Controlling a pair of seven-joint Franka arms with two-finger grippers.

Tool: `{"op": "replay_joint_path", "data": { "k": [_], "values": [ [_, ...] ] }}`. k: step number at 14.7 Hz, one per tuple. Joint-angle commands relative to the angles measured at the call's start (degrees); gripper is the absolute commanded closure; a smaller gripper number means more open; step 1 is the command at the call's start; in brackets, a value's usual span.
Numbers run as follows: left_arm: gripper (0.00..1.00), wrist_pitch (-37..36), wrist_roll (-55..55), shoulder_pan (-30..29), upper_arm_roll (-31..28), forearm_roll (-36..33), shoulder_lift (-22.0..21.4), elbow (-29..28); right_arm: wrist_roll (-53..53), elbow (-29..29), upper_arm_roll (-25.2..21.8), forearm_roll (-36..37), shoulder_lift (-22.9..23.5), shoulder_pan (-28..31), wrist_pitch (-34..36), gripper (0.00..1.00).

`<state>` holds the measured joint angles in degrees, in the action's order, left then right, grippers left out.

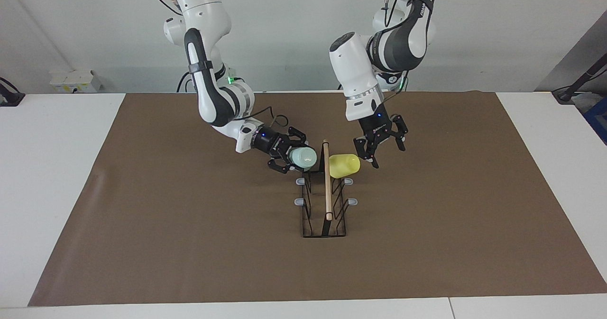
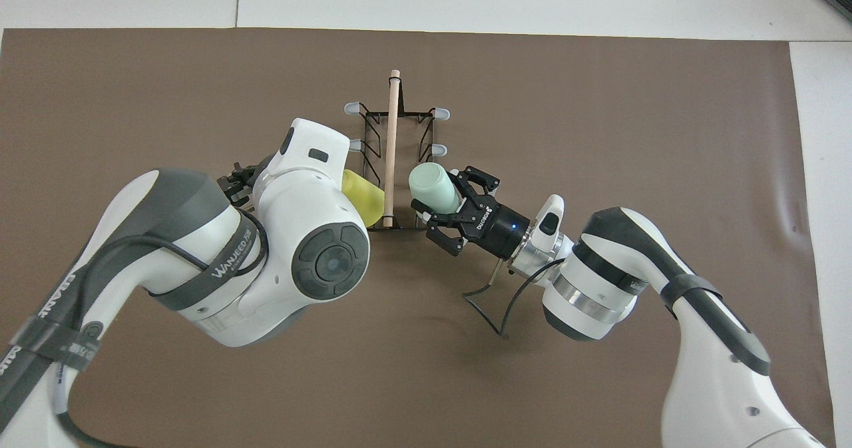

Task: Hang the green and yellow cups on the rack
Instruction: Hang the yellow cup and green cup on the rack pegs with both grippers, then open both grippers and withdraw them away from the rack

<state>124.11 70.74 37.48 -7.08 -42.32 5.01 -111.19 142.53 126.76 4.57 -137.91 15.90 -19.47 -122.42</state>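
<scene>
The pale green cup (image 1: 304,156) is over the rack's near peg and would hang there. My right gripper should open now.
The black wire rack (image 1: 326,214) (image 2: 373,118), with its wooden rod on top, stands mid-mat. The yellow cup (image 1: 344,166) (image 2: 365,198) lies tilted on a prong at the rack's end nearer the robots, on the left arm's side. My left gripper (image 1: 386,153) hangs open and empty just beside that cup, apart from it; in the overhead view the arm hides most of it. My right gripper (image 1: 298,157) (image 2: 442,192) is shut on the pale green cup (image 1: 304,156) (image 2: 432,185), held on its side against the rack's other flank, by the rod. I cannot tell whether it touches a prong.
A brown mat (image 1: 189,243) covers the white table (image 1: 47,167). Several grey-tipped prongs (image 1: 353,201) (image 2: 440,112) farther along the rack carry nothing. A loose cable (image 2: 489,308) loops under the right wrist.
</scene>
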Motion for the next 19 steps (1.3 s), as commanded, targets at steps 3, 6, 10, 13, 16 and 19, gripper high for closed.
{"op": "replay_joint_path", "data": {
  "k": [3,6,10,13,16,19],
  "values": [
    [0.0,0.7,-22.8,-5.5,0.3,10.9,-3.8,-1.0,1.7,-0.2,0.3,-1.7,0.3,0.0,-1.0,0.0],
    [0.0,0.1,-31.0,-8.6,0.2,14.4,-6.8,-2.8,1.7,-0.2,0.3,-1.7,-0.2,0.0,-0.8,0.0],
    [0.0,0.0,-41.4,-12.8,0.2,18.0,-10.0,-5.3,0.2,-0.1,0.3,-1.7,-4.4,0.1,-3.5,0.0],
    [0.0,-0.5,-50.8,-16.6,0.2,23.0,-10.9,-5.4,-4.1,-0.1,0.3,-0.1,-10.5,0.0,-12.3,0.0],
    [0.0,-0.4,-63.7,-21.8,0.1,31.5,-10.5,-3.7,-4.4,-0.2,0.0,7.4,-13.3,1.1,-16.4,0.0],
    [0.0,-1.8,-75.9,-27.0,0.0,37.9,-9.6,-1.2,-4.5,-0.2,-0.1,24.0,-13.3,6.4,-17.1,0.0]
  ]
}}
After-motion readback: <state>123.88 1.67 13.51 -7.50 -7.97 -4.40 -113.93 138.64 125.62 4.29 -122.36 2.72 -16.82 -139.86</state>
